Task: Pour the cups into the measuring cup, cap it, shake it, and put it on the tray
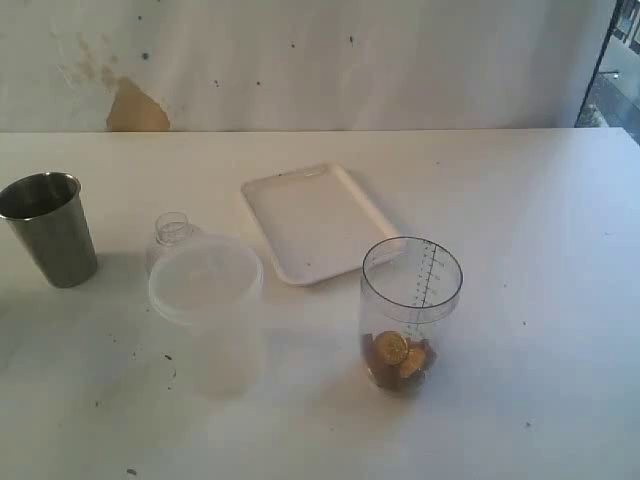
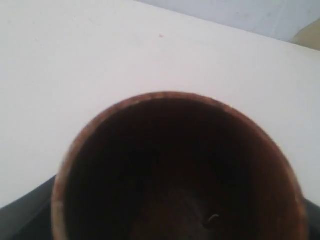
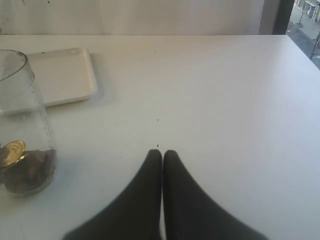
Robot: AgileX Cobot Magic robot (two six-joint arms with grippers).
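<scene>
The brown cup (image 2: 175, 170) hangs away from the bare table behind the steel cup; my left gripper should move it about 10 cm across, toward that spot, and about 7 cm down before releasing.
The brown wooden cup (image 2: 175, 170) fills the left wrist view, its mouth toward the camera and its inside dark. My left gripper is shut on it, and only dark fingers (image 2: 25, 217) show at its sides. It hangs over bare white table. The steel cup (image 1: 48, 228) stands upright at the far left. The clear measuring cup (image 1: 410, 312) stands uncapped near the tray (image 1: 318, 222), with gold and brown pieces at its bottom. My right gripper (image 3: 162, 154) is shut and empty, low over the table, apart from the measuring cup (image 3: 22, 135). Neither arm shows in the exterior view.
A frosted lidded container (image 1: 207, 300) stands between the steel cup and the measuring cup, with a small clear bottle (image 1: 172, 232) just behind it. The white tray (image 3: 62, 75) lies behind the measuring cup. A wall runs along the table's far edge.
</scene>
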